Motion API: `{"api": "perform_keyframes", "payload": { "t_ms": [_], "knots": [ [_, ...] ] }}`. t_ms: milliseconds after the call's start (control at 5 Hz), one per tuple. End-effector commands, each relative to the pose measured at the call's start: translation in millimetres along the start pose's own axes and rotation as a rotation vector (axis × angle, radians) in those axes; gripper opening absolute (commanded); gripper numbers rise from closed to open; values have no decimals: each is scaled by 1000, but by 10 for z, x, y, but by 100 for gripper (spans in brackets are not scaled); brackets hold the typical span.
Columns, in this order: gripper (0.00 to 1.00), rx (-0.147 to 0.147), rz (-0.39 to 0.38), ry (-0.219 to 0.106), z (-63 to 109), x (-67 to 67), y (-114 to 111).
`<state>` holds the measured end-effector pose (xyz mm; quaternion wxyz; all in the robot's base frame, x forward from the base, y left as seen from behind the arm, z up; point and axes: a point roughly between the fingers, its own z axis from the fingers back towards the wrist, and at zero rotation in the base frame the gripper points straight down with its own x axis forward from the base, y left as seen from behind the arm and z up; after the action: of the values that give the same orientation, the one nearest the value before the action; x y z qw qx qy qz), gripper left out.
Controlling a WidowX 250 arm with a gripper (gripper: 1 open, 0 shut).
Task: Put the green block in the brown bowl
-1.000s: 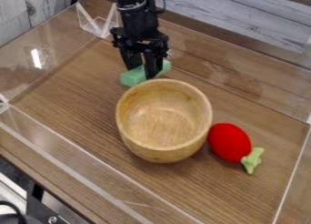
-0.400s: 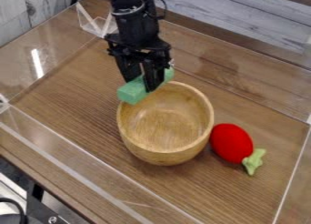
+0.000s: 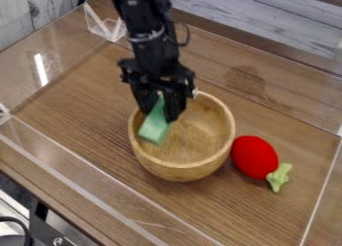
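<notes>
The green block's lower end is just above and inside the rim of the brown bowl and the block would rest there, so it is time for my gripper to open.
The green block hangs from my black gripper, which is shut on its upper end. The block's lower end sits over the near-left inside of the brown bowl, just above the bowl's rim there. The gripper points straight down over the bowl's left half, with the arm rising to the upper left.
A red strawberry-like toy with a green stem lies right of the bowl. Clear acrylic walls fence the wooden tabletop on the left, front and right.
The gripper carried the green block from behind the bowl's far-left rim toward the camera and right, so it now hangs over the bowl's inside.
</notes>
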<state>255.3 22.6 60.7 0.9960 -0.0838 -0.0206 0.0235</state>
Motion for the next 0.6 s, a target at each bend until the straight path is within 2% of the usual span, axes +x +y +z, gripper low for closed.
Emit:
{"api": "perform_keyframes", "payload": {
  "t_ms": [0, 200, 400],
  "knots": [
    [0, 20, -61, -33, 47, 55, 15],
    [0, 24, -113, -19, 29, 66, 50],
    [100, 32, -75, -21, 7, 77, -12]
  ]
}}
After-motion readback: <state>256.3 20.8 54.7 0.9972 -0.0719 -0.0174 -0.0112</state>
